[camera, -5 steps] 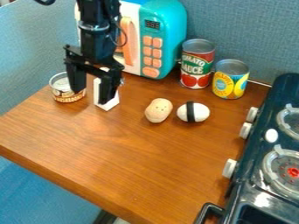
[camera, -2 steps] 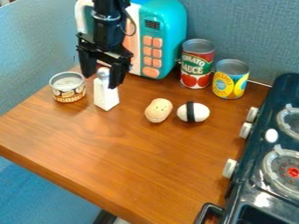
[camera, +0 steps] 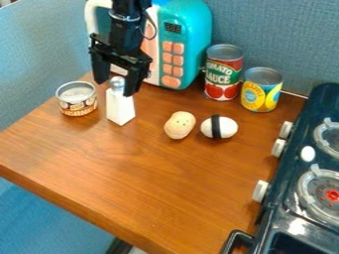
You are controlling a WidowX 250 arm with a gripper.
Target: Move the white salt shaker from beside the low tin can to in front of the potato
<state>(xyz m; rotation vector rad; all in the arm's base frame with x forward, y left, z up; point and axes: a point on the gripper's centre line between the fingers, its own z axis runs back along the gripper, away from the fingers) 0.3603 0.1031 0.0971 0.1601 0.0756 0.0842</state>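
I will next pick up the shaker [camera: 120,107] by its silver top with my gripper, to move it to the open part of the wooden table.
The black gripper [camera: 115,88] hangs open at the upper left, its two fingers apart around or just behind the silver top of a white shaker [camera: 120,107]; contact cannot be made out. The shaker stands upright on the wooden table. A short open-looking can [camera: 77,99] with a silver lid is left of it. To the right lie a tan potato-like toy [camera: 179,125] and a white egg-shaped piece with a black band [camera: 226,127].
Behind the gripper stands a teal toy microwave [camera: 189,42]. A red tomato sauce can [camera: 223,72] and a yellow can [camera: 261,90] stand at the back right. The dark toy stove [camera: 291,198] lines the right side, and the wooden table [camera: 152,183] has its front edge at lower left.
The gripper has moved back and slightly to the right, uncovering more of the white shaker. The shaker and the other objects have kept their places.
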